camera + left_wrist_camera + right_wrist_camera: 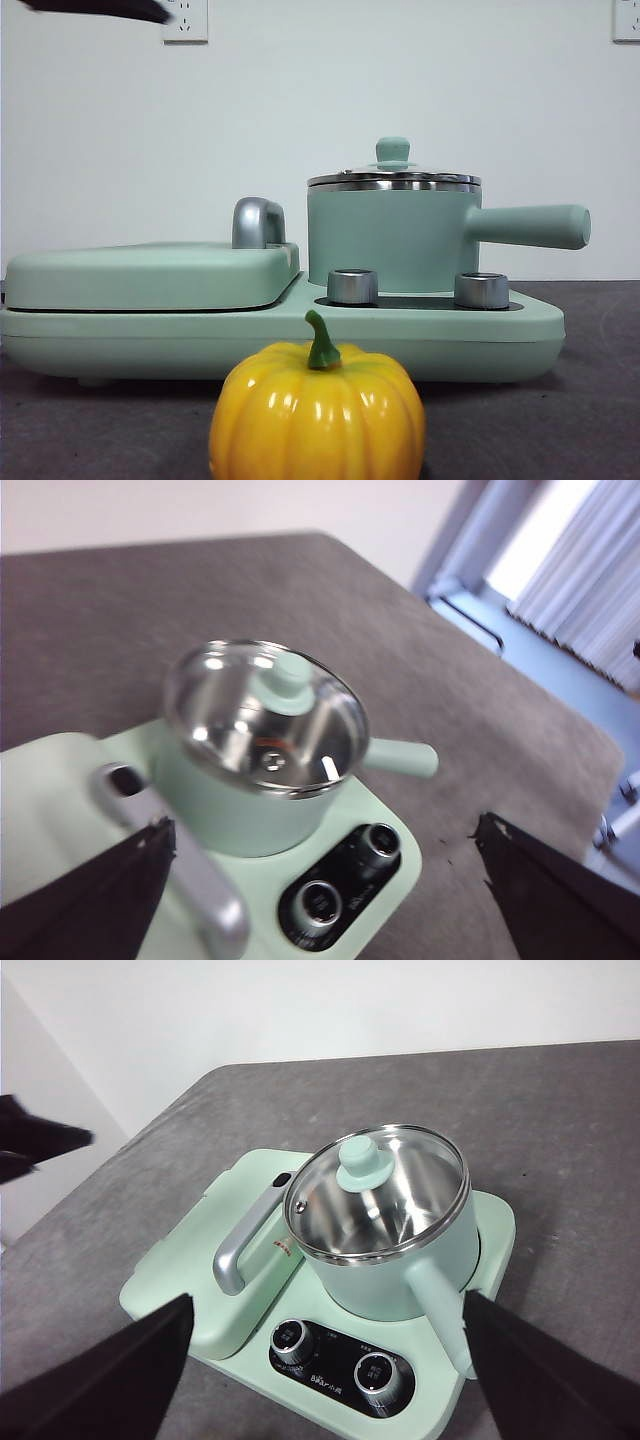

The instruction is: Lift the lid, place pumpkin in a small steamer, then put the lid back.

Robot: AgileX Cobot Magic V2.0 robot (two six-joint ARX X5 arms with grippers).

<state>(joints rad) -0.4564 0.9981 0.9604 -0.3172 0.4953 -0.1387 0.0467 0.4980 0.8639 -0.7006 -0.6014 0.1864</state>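
My left gripper lifts the glass lid by its narrow mint-green knob (393, 152) next, since the lid spreads wide and flat across the steamer (390, 240).
The yellow-orange pumpkin (316, 410) with a green stem stands on the table nearest the front camera, in front of the cooker; neither wrist view shows it. The small saucepan (390, 240) sits on the cooker's right side, its long handle (530, 225) pointing right. The lid (393, 178) rests on it, mint-green knob up. My left gripper (325, 828) hovers open above the flat cover, left of the saucepan (255, 780) and its lid (265, 720), touching neither. Higher and farther back, my right gripper (325, 1302) is open over the saucepan (395, 1270) and lid (377, 1193).
The mint-green cooker base (300, 335) carries a wide flat cover (150, 275) with a chrome handle (258, 222) on its left, and two chrome dials (352, 286) in front of the saucepan. One arm's black tip (100, 8) shows at the top left corner.
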